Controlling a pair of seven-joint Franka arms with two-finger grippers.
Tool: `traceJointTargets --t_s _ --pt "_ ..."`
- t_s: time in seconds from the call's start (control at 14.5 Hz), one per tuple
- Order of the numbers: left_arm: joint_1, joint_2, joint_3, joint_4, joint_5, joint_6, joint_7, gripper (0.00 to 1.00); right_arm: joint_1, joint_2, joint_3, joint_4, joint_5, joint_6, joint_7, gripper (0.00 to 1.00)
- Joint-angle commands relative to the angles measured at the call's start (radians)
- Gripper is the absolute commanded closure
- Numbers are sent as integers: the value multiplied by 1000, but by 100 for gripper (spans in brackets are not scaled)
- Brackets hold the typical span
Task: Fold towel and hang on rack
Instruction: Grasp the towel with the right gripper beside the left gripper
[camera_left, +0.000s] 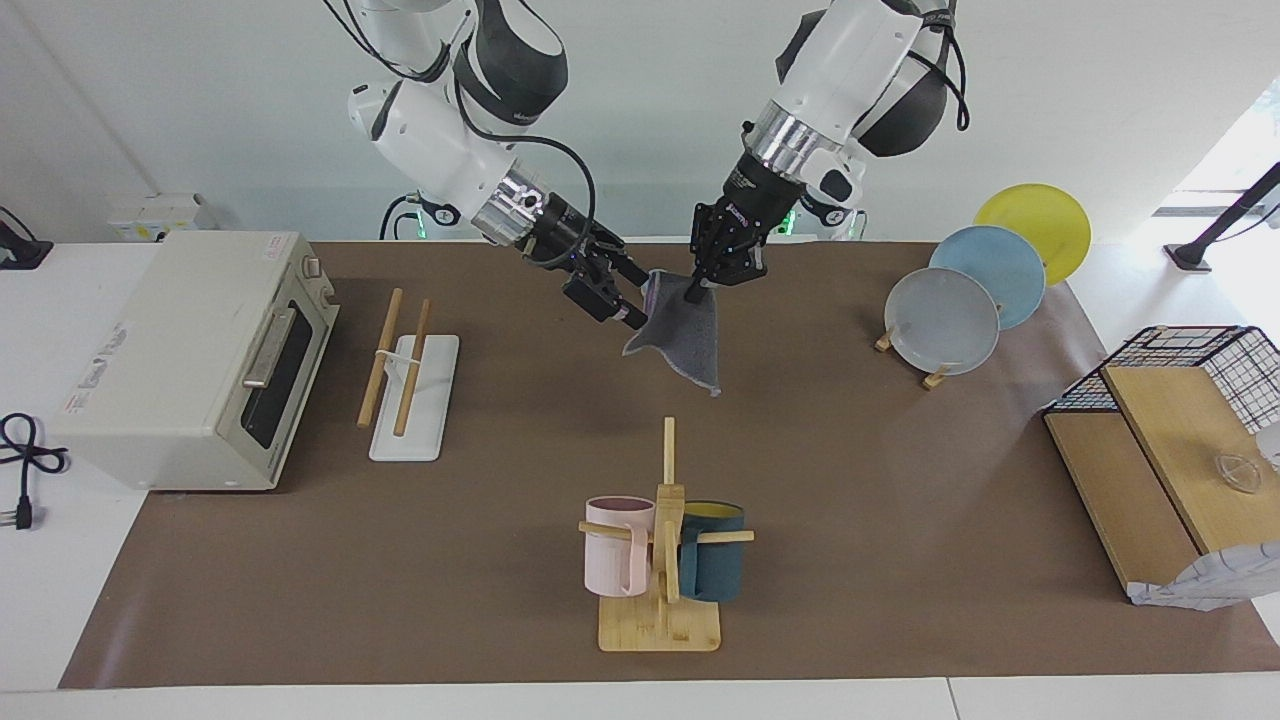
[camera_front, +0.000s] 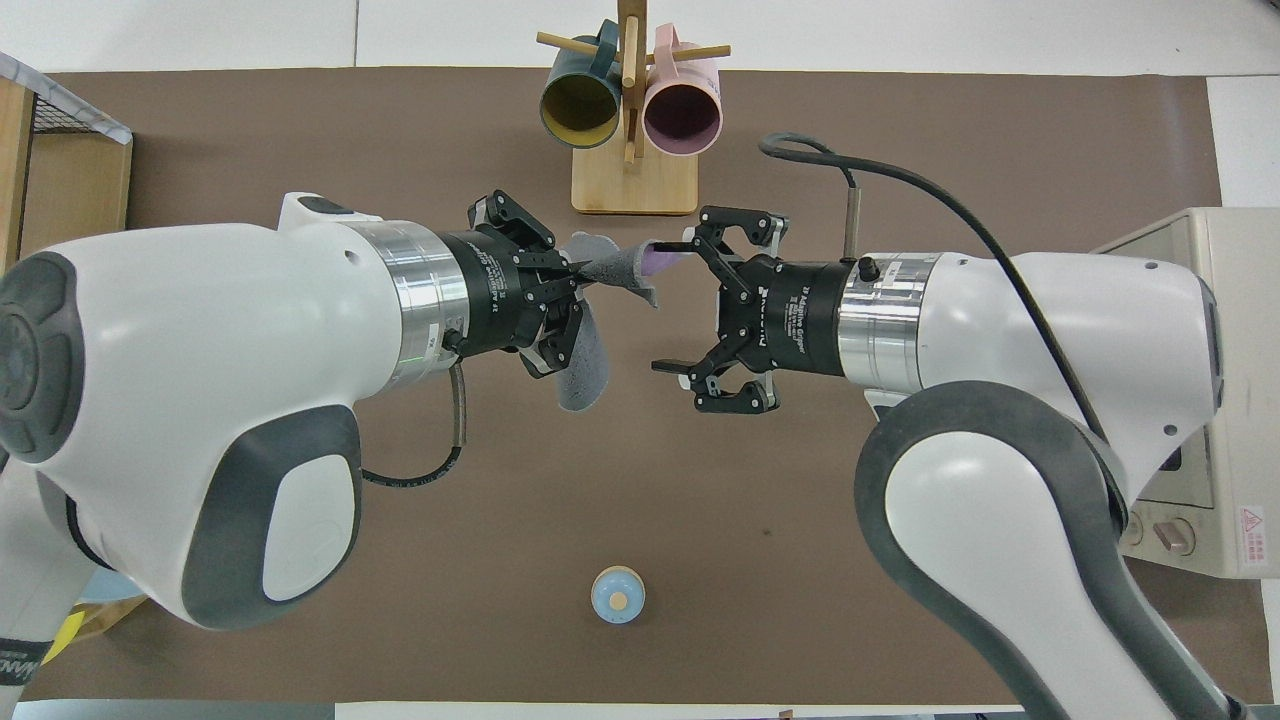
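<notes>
My right gripper should next take hold of the towel (camera_front: 585, 370) right beside my left gripper, so the right gripper can take the towel over and hang it on the rack.
The towel (camera_left: 688, 340) hangs in the air over the middle of the brown mat, dark grey face out, with a bit of purple showing in the overhead view (camera_front: 655, 262). My left gripper (camera_left: 697, 290) is shut on its top edge and holds it up. It also shows in the overhead view (camera_front: 580, 285). My right gripper (camera_left: 638, 298) is open wide beside the towel's edge toward the right arm's end, one finger (camera_front: 675, 246) at the purple corner. The rack (camera_left: 402, 362) stands on the mat toward the right arm's end, with both rods bare.
A white toaster oven (camera_left: 190, 360) stands beside the rack. A bamboo mug tree (camera_left: 660, 540) with pink and teal mugs stands farther from the robots. A plate stand (camera_left: 960, 305) and a wire basket (camera_left: 1200, 370) are at the left arm's end. A small blue round thing (camera_front: 617, 595) lies near the robots.
</notes>
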Motion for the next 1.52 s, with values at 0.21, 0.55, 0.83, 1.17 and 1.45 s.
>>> traceJointTargets --t_s 0.21,0.55,0.83,1.17,1.45 --pt "-12 -39 11 -47 -15 23 -15 100 26 15 1 16 16 39 -2 0" --pt "-12 -39 11 -47 -15 22 -15 100 -7 25 1 22 16 44 -42 0" --pt "-12 -40 11 -50 -15 22 -15 100 -4 35 1 31 15 92 -50 0" --pt "-12 -39 11 -50 -15 20 -15 100 2 52 1 45 16 129 -50 0" --pt "-12 -39 11 -50 -15 20 -13 100 37 115 3 103 16 192 -48 0"
